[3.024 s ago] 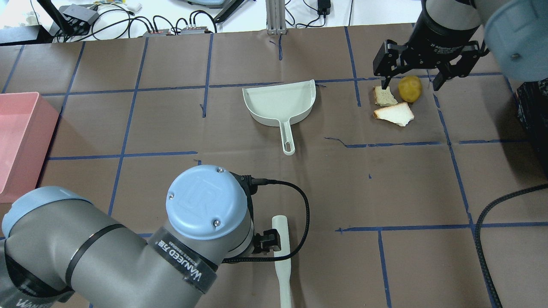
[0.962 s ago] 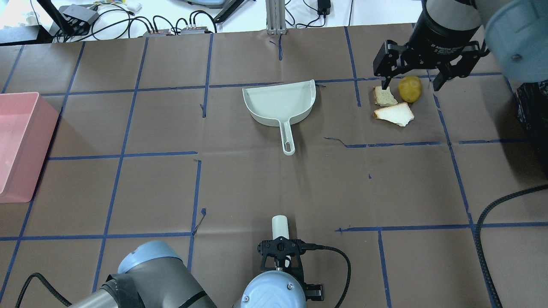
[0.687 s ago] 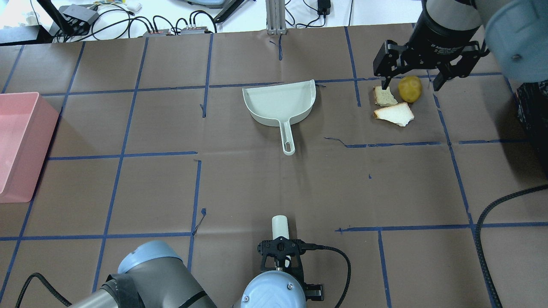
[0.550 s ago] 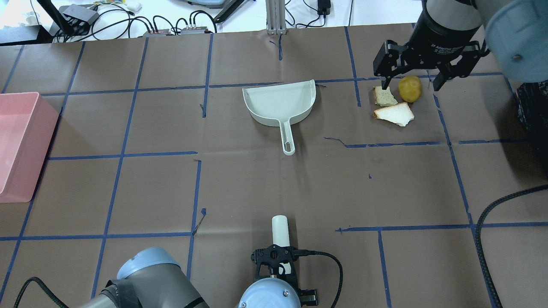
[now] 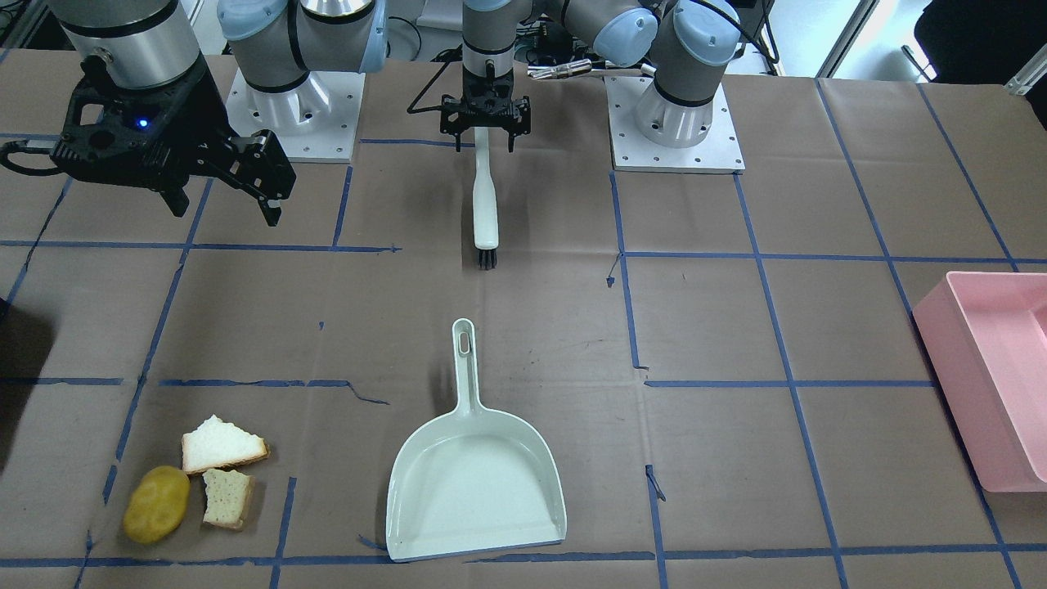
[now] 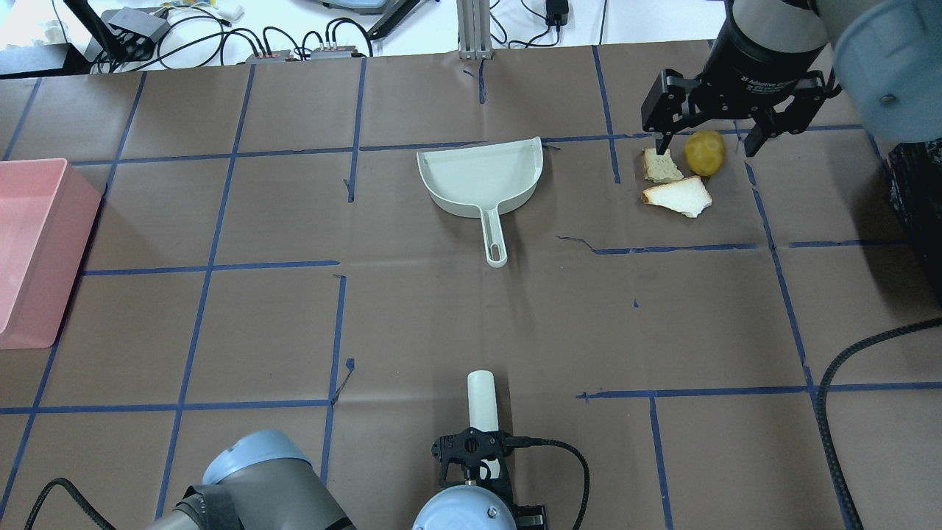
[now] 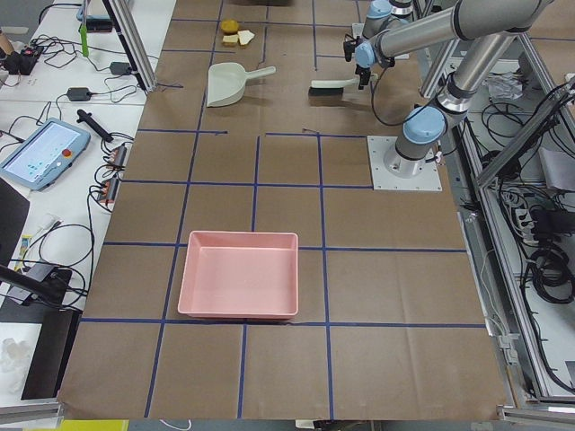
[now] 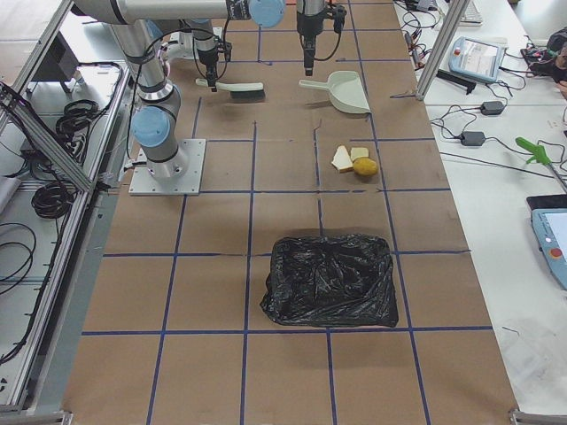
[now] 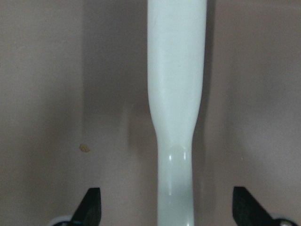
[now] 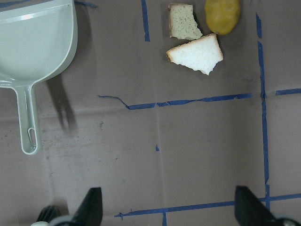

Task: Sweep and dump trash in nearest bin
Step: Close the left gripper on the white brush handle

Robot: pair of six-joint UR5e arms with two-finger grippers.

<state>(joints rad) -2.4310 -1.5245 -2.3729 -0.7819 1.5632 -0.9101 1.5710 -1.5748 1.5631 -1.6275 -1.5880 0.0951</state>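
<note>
Both fingers reach down on either side of the narrow part of the white handle (image 5: 482, 144). My left gripper needs to close, as it would hold the brush (image 5: 485, 204) now.
The trash lies together on the brown table: two bread pieces (image 6: 677, 195) (image 6: 660, 165) and a yellow potato-like lump (image 6: 705, 152), also in the right wrist view as bread (image 10: 196, 54). My right gripper (image 6: 708, 146) hangs open high above them, holding nothing. A pale green dustpan (image 6: 482, 173) lies mid-table, handle toward the robot. A pale brush (image 5: 485, 204) lies near the base. My left gripper (image 5: 485, 131) is open, and its fingertips (image 9: 94, 207) straddle the brush handle (image 9: 176, 94) without touching it.
A pink bin (image 6: 29, 243) sits at the table's left end. A bin lined with a black bag (image 8: 330, 279) stands at the right end, nearer the trash. A black cable (image 6: 831, 383) loops over the table's right side. Blue tape lines grid the surface.
The left arm swung back toward the base, and its gripper now sits in line with the brush handle, slightly further back along it. The brush, right arm and trash have not moved.
</note>
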